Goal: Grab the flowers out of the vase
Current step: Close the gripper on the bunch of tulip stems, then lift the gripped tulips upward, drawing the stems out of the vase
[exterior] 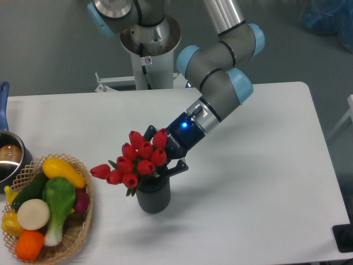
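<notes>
I should grip the flowers (138,160) by their stems next, just below the red buds, to lift the flowers out of the vase (153,199).
The flowers (138,160), a bunch of red tulip buds with dark green leaves, stand in the vase (153,199), a small dark grey ribbed cylinder near the table's middle front. One bud droops out to the left. My gripper (156,155) reaches into the bunch from the upper right, just above the vase mouth. Its two dark fingers (178,165) stand spread, one behind the top of the bunch and one at its right side. The fingertips are hidden behind the buds. The flowers sit in the vase and the vase rests on the table.
A woven basket (83,223) of toy vegetables stands at the front left. A metal pot (10,157) with a blue handle is at the left edge. The arm's base (149,49) is at the back of the white table (265,187).
</notes>
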Available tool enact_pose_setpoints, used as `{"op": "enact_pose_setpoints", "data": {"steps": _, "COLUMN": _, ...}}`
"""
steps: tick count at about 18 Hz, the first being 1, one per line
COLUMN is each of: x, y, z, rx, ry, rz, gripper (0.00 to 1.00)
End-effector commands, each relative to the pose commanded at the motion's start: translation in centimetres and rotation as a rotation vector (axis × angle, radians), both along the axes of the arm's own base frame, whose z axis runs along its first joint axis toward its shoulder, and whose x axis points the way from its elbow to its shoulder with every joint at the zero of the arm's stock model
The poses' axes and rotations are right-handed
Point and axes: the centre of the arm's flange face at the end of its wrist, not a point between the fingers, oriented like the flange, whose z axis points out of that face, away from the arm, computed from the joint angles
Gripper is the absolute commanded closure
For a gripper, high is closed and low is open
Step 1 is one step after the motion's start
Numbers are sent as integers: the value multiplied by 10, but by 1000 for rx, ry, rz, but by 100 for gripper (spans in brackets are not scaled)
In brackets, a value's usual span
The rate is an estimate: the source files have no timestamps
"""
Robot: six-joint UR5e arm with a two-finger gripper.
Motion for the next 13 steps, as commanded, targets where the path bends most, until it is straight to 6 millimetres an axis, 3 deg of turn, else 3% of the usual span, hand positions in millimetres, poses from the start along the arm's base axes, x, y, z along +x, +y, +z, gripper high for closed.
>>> {"op": "enact_pose_setpoints", "data": {"steps": 13, "x": 9, "y": -6, "z": 46, "rx": 54, "ry": -63, "rz": 26, "gripper": 59}}
